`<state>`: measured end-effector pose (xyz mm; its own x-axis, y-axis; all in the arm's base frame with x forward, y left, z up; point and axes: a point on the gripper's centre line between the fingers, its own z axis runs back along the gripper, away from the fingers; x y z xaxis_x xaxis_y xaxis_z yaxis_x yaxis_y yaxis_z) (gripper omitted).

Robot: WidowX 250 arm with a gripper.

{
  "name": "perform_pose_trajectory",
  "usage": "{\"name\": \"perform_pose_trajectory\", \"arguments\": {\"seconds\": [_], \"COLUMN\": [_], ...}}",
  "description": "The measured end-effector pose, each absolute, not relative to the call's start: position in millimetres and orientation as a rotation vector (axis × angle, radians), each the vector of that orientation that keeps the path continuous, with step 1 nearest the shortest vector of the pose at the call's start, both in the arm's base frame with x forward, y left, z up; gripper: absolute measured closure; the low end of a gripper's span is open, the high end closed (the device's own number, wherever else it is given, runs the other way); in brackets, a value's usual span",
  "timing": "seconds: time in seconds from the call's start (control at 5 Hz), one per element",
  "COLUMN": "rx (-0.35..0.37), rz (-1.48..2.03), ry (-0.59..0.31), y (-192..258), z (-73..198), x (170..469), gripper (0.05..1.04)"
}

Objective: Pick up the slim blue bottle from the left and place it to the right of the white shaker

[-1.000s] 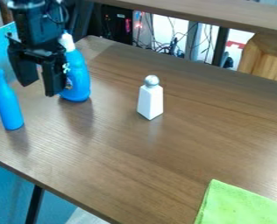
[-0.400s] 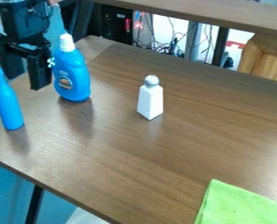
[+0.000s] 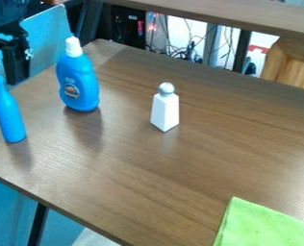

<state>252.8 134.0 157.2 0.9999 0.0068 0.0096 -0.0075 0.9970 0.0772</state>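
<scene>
My gripper grabs the slim blue bottle point(image 3: 9, 113) by its narrow top next, then moves the bottle across the brown table.
At the upper left, the black gripper point(image 3: 0, 62) is open, with nothing between its fingers. It hangs above and behind the slim blue bottle point(image 3: 9, 113), which stands upright near the table's left edge. To the gripper's right, and apart from it, stands a larger blue bottle point(image 3: 78, 82) with a white cap and a label. A white four-sided shaker point(image 3: 165, 109) with a silver round top stands upright near the middle of the table. At the lower right lies a bright green cloth point(image 3: 264, 225).
The brown wooden table point(image 3: 148, 178) has its front edge running from the left down to the bottom. A raised wooden shelf point(image 3: 225, 17) crosses behind it. Cables point(image 3: 180, 48) and a wooden piece point(image 3: 293, 62) show beyond the back edge.
The gripper has moved left, from in front of the larger blue bottle to the view's left edge, leaving that bottle fully in sight. The bottles, shaker and cloth have stayed put.
</scene>
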Motion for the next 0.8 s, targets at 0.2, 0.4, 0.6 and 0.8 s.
{"name": "perform_pose_trajectory", "arguments": {"seconds": [0.2, 0.4, 0.6, 0.8], "rx": [0.056, -0.010, -0.018, -0.027], "rz": [0.019, -0.010, -0.013, 0.008], "ry": [0.004, 0.039, 0.072, 0.110], "y": [148, 162, 170, 172], "z": [158, 153, 146, 139], "x": [253, 255, 258, 256], "gripper": [0.083, 0.083, 0.083, 0.083]}}
